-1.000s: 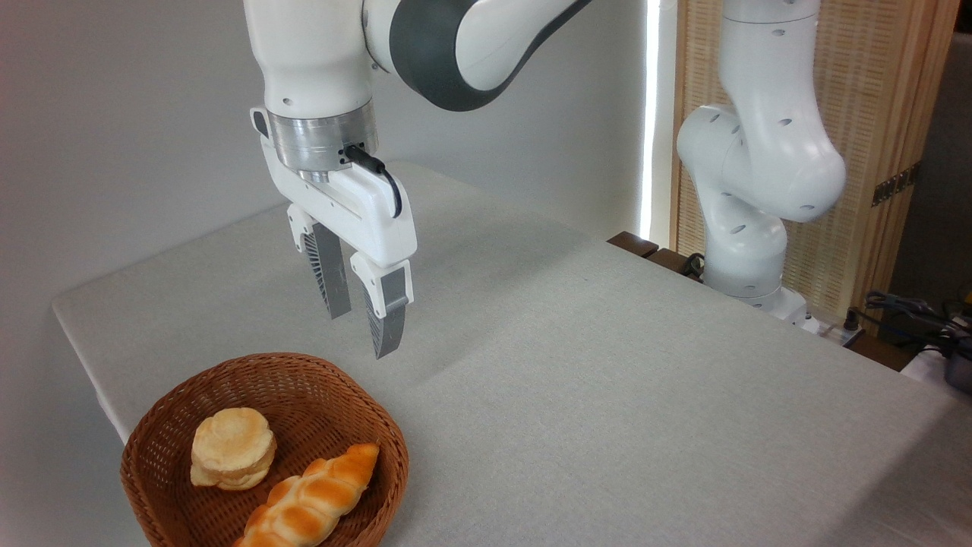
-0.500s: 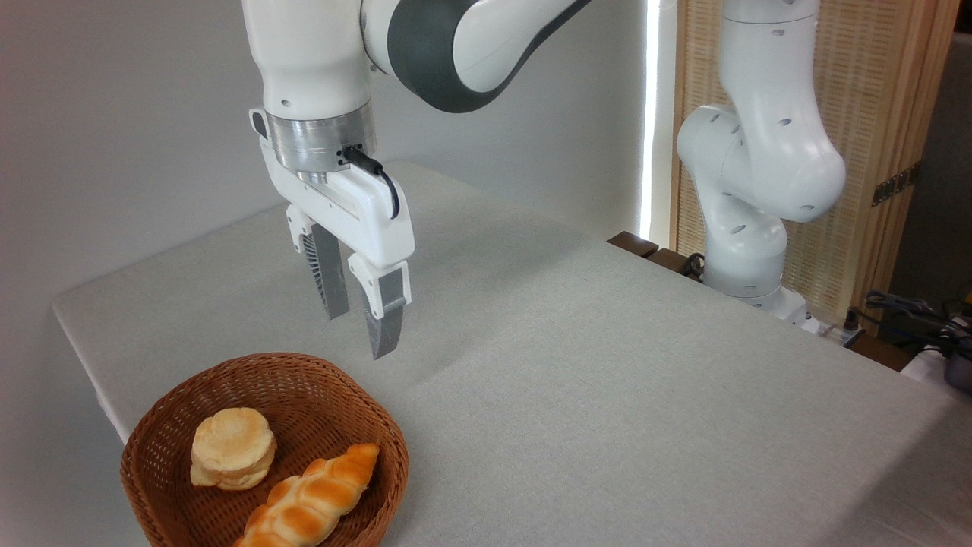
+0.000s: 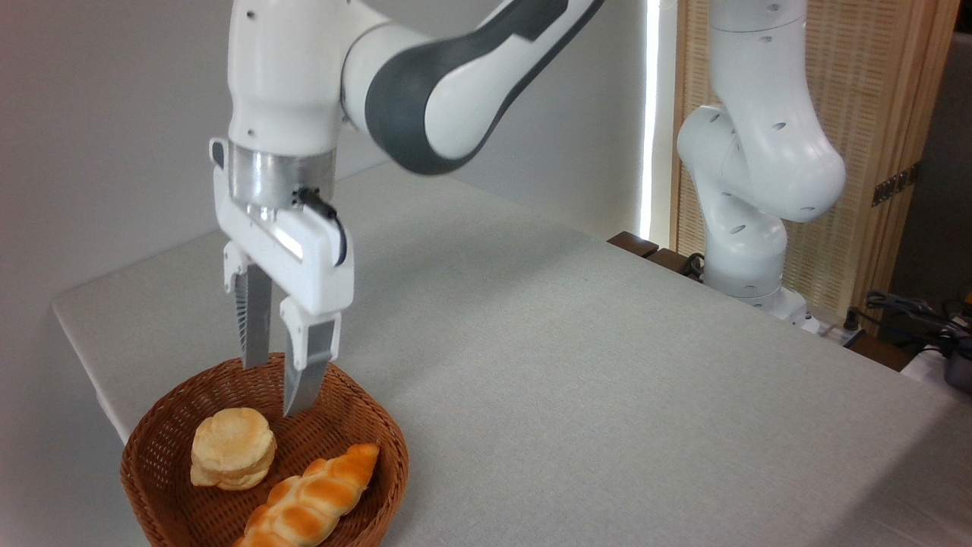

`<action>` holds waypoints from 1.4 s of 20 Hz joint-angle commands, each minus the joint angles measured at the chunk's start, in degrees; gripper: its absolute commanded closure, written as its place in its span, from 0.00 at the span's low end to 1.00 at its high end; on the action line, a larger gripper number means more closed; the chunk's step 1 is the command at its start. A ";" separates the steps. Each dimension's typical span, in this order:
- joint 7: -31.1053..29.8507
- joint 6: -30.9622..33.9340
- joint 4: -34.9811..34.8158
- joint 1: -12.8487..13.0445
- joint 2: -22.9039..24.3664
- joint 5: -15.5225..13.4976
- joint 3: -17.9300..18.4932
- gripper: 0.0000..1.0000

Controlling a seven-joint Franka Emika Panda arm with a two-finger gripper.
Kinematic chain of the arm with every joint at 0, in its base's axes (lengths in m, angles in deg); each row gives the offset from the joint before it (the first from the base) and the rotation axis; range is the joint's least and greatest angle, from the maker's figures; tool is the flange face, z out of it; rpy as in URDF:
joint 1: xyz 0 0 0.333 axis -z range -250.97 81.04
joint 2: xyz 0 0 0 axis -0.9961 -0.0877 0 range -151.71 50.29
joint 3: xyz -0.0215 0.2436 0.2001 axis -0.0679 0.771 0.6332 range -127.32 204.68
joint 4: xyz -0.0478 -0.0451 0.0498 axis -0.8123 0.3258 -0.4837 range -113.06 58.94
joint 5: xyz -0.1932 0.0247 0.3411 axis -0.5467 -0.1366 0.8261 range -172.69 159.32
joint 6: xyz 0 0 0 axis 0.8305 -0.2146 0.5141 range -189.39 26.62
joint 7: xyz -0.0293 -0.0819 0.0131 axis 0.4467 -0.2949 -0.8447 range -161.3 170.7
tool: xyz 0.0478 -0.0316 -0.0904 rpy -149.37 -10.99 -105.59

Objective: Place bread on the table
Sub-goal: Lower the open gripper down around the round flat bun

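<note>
The gripper picks up the bread by its rounded edge [image 3: 264,432] next. Then it puts the bread on the tabletop.
The bread [image 3: 231,448], a small round pale-yellow layered bun, lies in the left part of a round brown wicker basket [image 3: 364,425] at the lower left. My gripper [image 3: 275,389] hangs open over the basket's back half, fingers pointing down, with nothing between them. Its tips are above and slightly right of the bread, apart from it. The table [image 3: 569,357] is covered in light grey-beige cloth and the basket stands on its near left corner.
A glossy orange-brown braided loaf [image 3: 307,501] lies in the basket to the right of the bread. The arm's white base [image 3: 748,251] stands at the table's far right edge, with cables [image 3: 911,311] beyond it. The table's left edge runs close to the basket.
The gripper has moved left and down, from above the bare cloth behind the basket to over the basket's inside. It stays open. The bread and loaf have not moved.
</note>
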 commanded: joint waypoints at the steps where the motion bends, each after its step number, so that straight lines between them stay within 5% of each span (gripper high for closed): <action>1: 0.74 -4.36 0.73 0.31 -3.04 -1.16 0.11 0.00; 11: 0.74 -11.21 0.82 0.31 -7.17 -2.13 -1.82 0.00; 28: 1.01 -12.80 0.82 0.04 -9.11 -1.69 -2.44 0.00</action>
